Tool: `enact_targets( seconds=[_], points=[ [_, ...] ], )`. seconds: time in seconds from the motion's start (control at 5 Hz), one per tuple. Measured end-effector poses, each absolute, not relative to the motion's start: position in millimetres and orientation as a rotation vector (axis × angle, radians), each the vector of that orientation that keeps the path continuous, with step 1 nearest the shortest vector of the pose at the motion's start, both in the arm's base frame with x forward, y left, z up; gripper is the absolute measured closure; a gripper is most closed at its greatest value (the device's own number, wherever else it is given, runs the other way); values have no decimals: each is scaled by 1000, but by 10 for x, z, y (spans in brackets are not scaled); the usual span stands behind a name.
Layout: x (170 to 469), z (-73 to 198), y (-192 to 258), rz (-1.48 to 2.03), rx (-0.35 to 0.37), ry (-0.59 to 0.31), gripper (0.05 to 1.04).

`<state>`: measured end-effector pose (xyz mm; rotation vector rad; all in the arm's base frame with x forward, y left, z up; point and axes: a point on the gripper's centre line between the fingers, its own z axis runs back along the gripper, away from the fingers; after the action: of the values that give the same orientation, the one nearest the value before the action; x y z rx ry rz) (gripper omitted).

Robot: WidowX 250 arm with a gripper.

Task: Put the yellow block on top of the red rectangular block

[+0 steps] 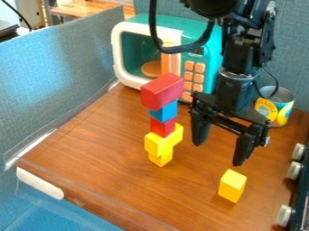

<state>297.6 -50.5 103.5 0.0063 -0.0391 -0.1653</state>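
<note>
My gripper grabs the yellow block by its opposite sides next, so its flat bottom stays free to rest on the red rectangular block [162,91].
My gripper [218,151] hangs over the right half of the table, its two fingers spread wide with nothing between them. The yellow block [232,185] stands alone on the wood, below and slightly to the right of the gripper in view. Left of the gripper rises a stack of blocks, topped by the red rectangular block [162,91]. Beneath that come a blue block [164,111], a small red block [163,127] and yellow pieces [161,143] at the bottom. The gripper touches neither the stack nor the yellow block.
A teal toy microwave [208,58] with its door closed stands behind the stack. A can [276,106] is at the back right, behind the gripper. Grey-blue partitions [66,76] border the wooden table [114,176]. Several knobs [294,171] line the right edge.
</note>
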Motion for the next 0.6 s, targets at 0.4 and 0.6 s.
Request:
enact_targets(
  seconds=[0.4,0.6],
  points=[
    [3033,776,-610,-60,39,-13,83],
    [3094,730,-703,24,16,-31,83]
  ],
)
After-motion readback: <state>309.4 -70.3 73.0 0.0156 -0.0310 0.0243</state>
